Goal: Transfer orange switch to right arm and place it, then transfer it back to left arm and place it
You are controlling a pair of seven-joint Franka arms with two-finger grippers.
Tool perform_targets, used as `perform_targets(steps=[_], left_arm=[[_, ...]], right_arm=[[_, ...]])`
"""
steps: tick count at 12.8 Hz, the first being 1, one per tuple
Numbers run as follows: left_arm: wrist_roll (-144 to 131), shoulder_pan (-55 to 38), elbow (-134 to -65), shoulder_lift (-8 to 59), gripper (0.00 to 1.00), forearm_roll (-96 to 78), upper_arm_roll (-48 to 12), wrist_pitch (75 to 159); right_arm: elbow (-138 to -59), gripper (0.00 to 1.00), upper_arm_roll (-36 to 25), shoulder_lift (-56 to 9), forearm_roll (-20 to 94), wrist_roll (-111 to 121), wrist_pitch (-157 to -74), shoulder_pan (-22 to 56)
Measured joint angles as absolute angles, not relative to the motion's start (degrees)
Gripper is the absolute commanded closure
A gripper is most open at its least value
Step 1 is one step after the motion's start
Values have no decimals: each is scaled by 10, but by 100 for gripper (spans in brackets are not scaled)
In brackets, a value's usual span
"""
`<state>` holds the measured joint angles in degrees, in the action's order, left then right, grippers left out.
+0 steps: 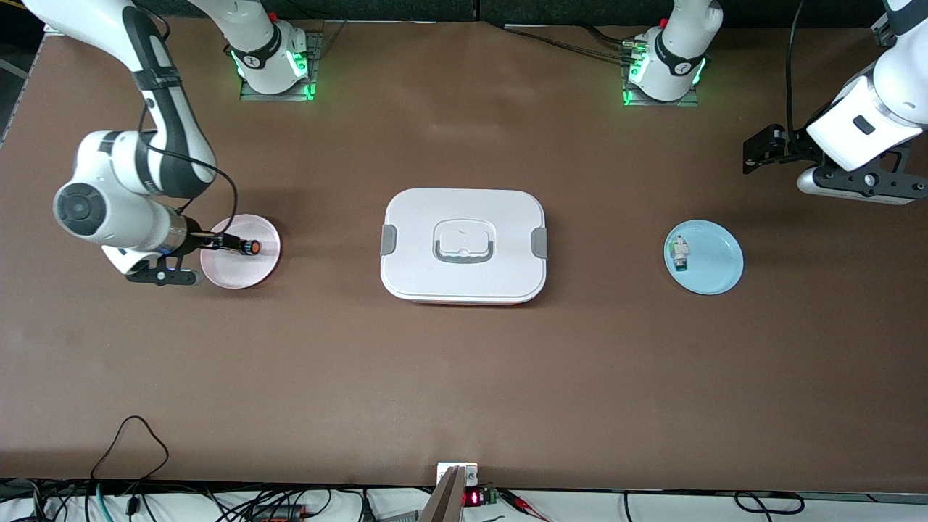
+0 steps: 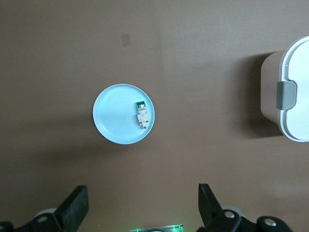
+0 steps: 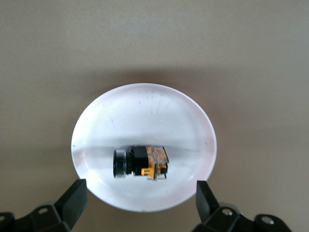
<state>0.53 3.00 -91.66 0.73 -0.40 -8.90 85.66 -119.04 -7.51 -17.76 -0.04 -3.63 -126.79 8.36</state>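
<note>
My right gripper needs to pass the orange switch [image 3: 141,163] between arms. It should grab the switch [image 3: 148,161] lengthwise by its two ends next.
The orange switch [image 3: 141,163] lies on its side on a pink plate [image 3: 145,116], toward the right arm's end of the table [image 1: 246,247]. My right gripper [image 3: 140,191] hangs over that plate's edge, open, with the switch ahead of its fingers and untouched. The big white box [image 1: 464,210] with a grey handle sits mid-table between the two plates. My left gripper [image 2: 142,198] is open and empty, high over bare table toward the left arm's end, apart from the blue plate [image 2: 116,116].
A white-and-green component [image 1: 679,252] lies on the blue plate [image 1: 714,272]. The box's end with one grey latch [image 2: 285,95] shows in the left wrist view. Cables and small electronics run along the table edge nearest the front camera.
</note>
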Motion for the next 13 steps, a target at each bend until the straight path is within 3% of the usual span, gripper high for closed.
perform_targets(steps=[5,13], left_arm=[[5,30,-917,7,0,-4,-89,857],[5,30,-917,7,0,-4,-89,857]], right_arm=[[-1240,0,-73,-196,0,-39,-1357,83],[-1242,0,-73,-235,0,-40,-1394,82]])
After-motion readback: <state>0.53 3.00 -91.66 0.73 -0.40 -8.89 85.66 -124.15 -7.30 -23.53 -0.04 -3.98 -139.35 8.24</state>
